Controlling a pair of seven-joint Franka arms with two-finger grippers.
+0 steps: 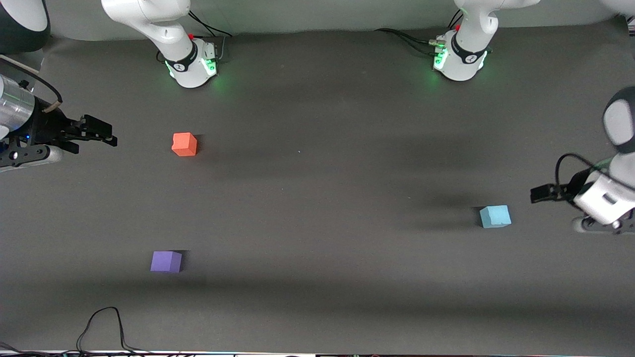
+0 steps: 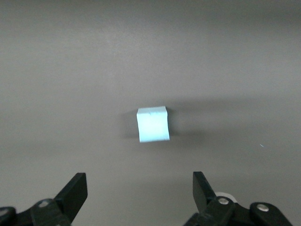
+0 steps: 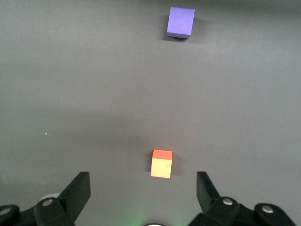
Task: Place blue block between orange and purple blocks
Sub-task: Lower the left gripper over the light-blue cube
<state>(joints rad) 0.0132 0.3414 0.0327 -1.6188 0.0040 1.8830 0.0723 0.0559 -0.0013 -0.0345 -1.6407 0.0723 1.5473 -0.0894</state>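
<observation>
My left gripper is to grab the blue block next by its body (image 1: 495, 217) (image 2: 153, 127), to set it between the orange and purple blocks.
The blue block (image 1: 495, 216) lies on the dark table toward the left arm's end; it also shows in the left wrist view (image 2: 153, 124). My left gripper (image 1: 539, 193) hangs open and empty above the table beside it, apart from it; in the left wrist view (image 2: 139, 186) the block lies ahead of the spread jaws. The orange block (image 1: 184, 144) and the purple block (image 1: 166, 261) lie toward the right arm's end, the purple one nearer the front camera. My right gripper (image 1: 110, 136) is open and empty beside the orange block (image 3: 162, 164); its wrist view (image 3: 143, 186) also shows the purple block (image 3: 180, 22).
The two arm bases (image 1: 191, 69) (image 1: 459, 62) stand along the table's edge farthest from the front camera. A black cable (image 1: 101, 325) loops onto the table at the edge nearest the front camera. The dark rounded shape at the far left corner is part of the right arm.
</observation>
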